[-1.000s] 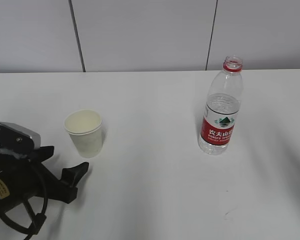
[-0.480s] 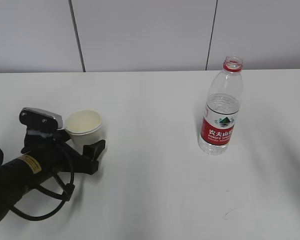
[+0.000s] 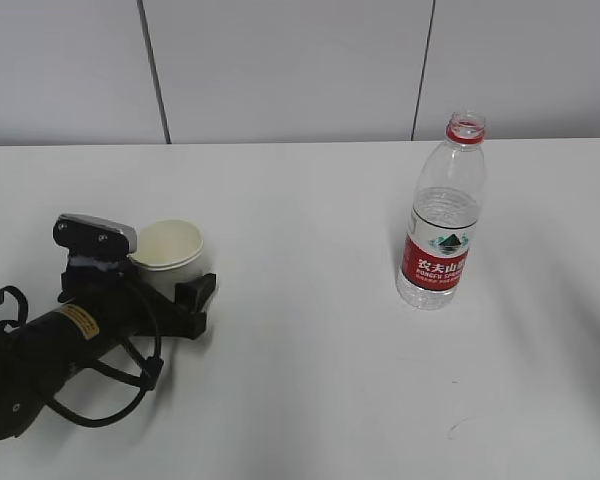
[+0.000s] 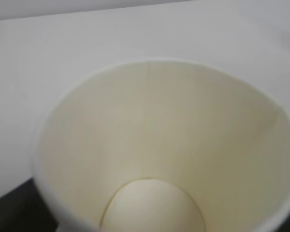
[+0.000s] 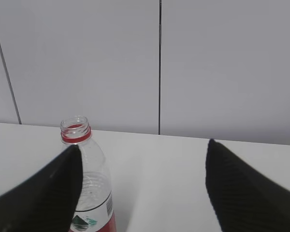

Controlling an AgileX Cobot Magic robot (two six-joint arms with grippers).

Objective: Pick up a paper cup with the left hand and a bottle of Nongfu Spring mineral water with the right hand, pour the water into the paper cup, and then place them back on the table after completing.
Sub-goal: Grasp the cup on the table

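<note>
My left gripper grabs the paper cup by its outer side (image 3: 170,275) next, since that leaves the paper cup's opening (image 3: 170,240) free to catch the water.
A white paper cup (image 3: 170,252) stands upright and empty on the white table (image 3: 310,390) at the left. My left gripper (image 3: 168,283), on the black arm with the yellow sticker, is low on the table with its jaws open on either side of the cup. In the left wrist view the cup's inside (image 4: 154,145) fills the frame. The uncapped Nongfu Spring bottle (image 3: 440,230), red label and red neck ring, stands at the right, partly filled with clear water (image 3: 443,215). My right gripper (image 5: 142,193) is open; the bottle (image 5: 89,193) stands beyond it, beside its left finger (image 5: 38,203).
A grey panelled wall (image 3: 280,70) runs behind the table's far edge. The white tabletop stretches between cup and bottle and in front of them. The right arm is out of the exterior view.
My left arm has slid forward and to the right along the table until its open jaws came around the paper cup. The cup and the bottle have not moved.
</note>
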